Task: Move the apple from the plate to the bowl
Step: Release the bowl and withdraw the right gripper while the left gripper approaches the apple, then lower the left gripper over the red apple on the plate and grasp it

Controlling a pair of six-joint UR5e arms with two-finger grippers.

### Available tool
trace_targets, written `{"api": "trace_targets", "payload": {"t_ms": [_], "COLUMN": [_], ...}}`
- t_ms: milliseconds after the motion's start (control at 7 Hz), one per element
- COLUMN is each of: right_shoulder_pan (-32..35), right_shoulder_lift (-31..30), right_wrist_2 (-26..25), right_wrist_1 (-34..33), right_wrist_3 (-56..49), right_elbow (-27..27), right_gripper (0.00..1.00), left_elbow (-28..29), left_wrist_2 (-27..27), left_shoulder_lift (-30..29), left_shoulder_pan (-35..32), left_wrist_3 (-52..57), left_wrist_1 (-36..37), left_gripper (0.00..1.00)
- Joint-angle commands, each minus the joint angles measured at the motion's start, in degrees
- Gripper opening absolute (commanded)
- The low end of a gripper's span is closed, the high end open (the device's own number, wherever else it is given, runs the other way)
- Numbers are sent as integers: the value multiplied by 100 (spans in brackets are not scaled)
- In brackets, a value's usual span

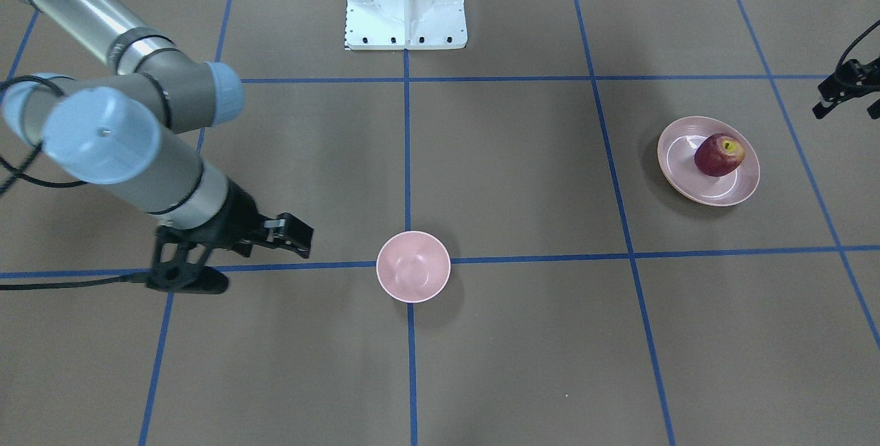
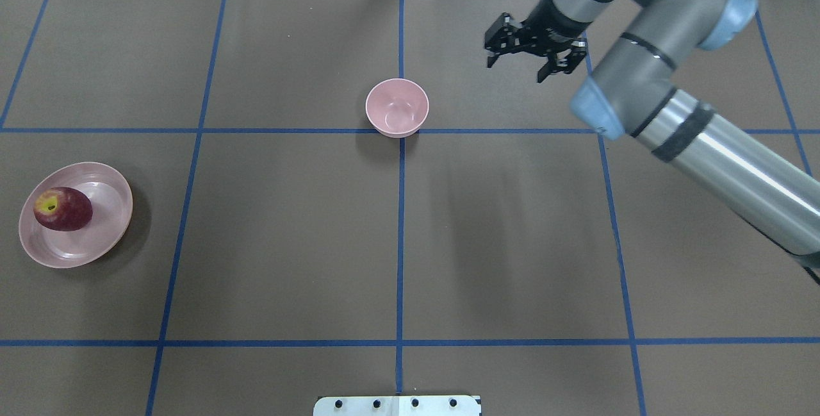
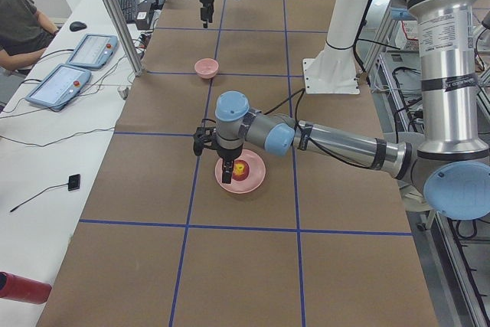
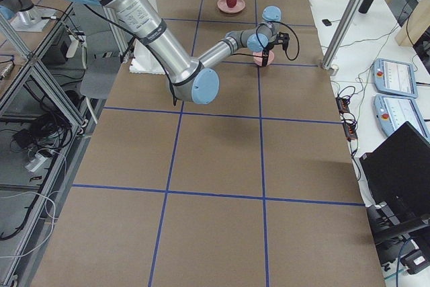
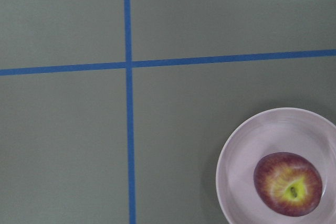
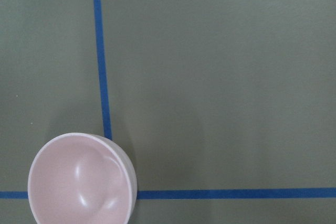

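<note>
My left gripper picks up the dark red apple around its rounded sides next, to move it from the plate into the bowl (image 1: 412, 267).
The dark red apple (image 2: 62, 209) lies on the wide pale pink plate (image 2: 96, 243) at the table's left end. It also shows in the left wrist view (image 5: 287, 183) and the front view (image 1: 718, 154). The small pink bowl (image 2: 397, 107) stands empty at the table's middle, on a blue tape crossing. My left gripper (image 1: 846, 113) hangs open and empty above the table beside the plate (image 1: 687, 178), apart from the apple. My right gripper (image 2: 516, 68) is open and empty, raised to the right of the bowl (image 1: 412, 267).
The white base mount (image 2: 397, 405) sits at the near middle edge. Blue tape lines grid the brown table. An operator (image 3: 19, 24) and teach pendants (image 3: 57, 86) are at a side desk. A red bottle (image 3: 23, 289) lies beyond the table's left end.
</note>
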Motion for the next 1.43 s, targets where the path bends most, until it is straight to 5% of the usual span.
{"api": "trace_targets", "payload": {"t_ms": [0,286,429,1286], "right_shoulder_pan": [573,671,889,522], "right_shoulder_lift": [-2171,-3801,-4139,-4362], "right_wrist_2": [255,-477,-571,-274], "right_wrist_1": [-86,-95,-104,-341], "right_wrist_3": [-942,-2349,-2739,-2795], "right_elbow": [1644,2457,2582,2654], "right_gripper": [100,100,100,100], "left_elbow": [10,282,274,274], "left_wrist_2": [648,749,741,749], "left_shoulder_lift": [-12,-108,-126,-126], "left_shoulder_pan": [1004,1235,1297,1307], "left_wrist_3": [-1061,-1062,-1071,-1089], "left_wrist_1": [-627,-645,-654,-654], "left_gripper": [98,98,98,98]}}
